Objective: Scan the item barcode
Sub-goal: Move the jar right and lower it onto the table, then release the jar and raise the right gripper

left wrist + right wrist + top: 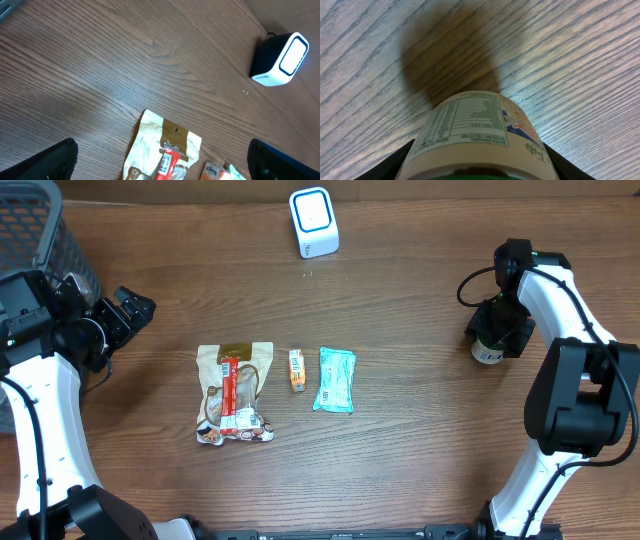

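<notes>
The cream bottle's lower edge [487,360] [471,95] meets its shadow on the wood below my fingers, so it is now time for my right gripper to release the bottle.
My right gripper [497,330] is shut on a cream bottle [475,125] with a printed label and a green cap, one finger on each side of it. In the overhead view the bottle [488,350] is at the table's right side. I cannot tell whether it rests on the wood. The white scanner [314,222] with a blue-ringed face stands at the back middle, also seen as the scanner [280,60] in the left wrist view. My left gripper [130,310] is open and empty at the left, away from the items.
A tan snack bag [235,392] with a red bar on it, a small orange tissue pack [297,369] and a teal packet [335,379] lie in a row mid-table. A dark mesh basket [40,230] stands at the back left corner.
</notes>
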Motion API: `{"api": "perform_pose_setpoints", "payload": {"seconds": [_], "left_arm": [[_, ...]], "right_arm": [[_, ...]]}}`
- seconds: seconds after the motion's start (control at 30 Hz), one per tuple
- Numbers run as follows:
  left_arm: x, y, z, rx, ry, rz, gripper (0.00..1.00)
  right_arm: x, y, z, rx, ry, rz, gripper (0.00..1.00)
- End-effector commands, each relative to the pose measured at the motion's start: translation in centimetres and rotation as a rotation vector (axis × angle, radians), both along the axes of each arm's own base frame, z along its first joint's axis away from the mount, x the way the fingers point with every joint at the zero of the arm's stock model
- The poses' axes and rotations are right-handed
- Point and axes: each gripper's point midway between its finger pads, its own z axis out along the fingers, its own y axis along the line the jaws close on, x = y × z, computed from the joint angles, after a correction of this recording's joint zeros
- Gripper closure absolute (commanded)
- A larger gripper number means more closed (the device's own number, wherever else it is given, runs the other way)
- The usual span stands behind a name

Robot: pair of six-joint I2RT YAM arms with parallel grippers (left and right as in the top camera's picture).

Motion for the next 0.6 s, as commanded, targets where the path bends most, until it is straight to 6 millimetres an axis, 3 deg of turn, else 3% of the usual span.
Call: {"api": "perform_pose_setpoints", "payload": {"seconds": [0.0,0.1,0.23,0.47,0.57], "left_arm": [[0.0,0.0,0.8,0.007,-0.02,0.005,0.01],[0.0,0.0,0.8,0.007,-0.02,0.005,0.01],[0.0,0.0,0.8,0.007,-0.021,0.005,0.0],[0.0,0.0,0.8,0.007,-0.021,0.005,0.0],[0.0,0.0,0.8,0.007,-0.02,0.005,0.0]], "right_arm": [[-0.1,-0.3,0.0,-0.011,0.0,-0.014,0.41],[-0.3,-0.3,0.0,-0.011,0.008,-0.013,0.24],[-0.5,-0.3,0.0,-0.01,0.014,-0.014,0.14],[-0.6,-0.3,0.1,-0.01,0.019,-0.013,0.14],[-0.2,-0.3,1.4,-0.01,0.012,-0.008,0.13]]}}
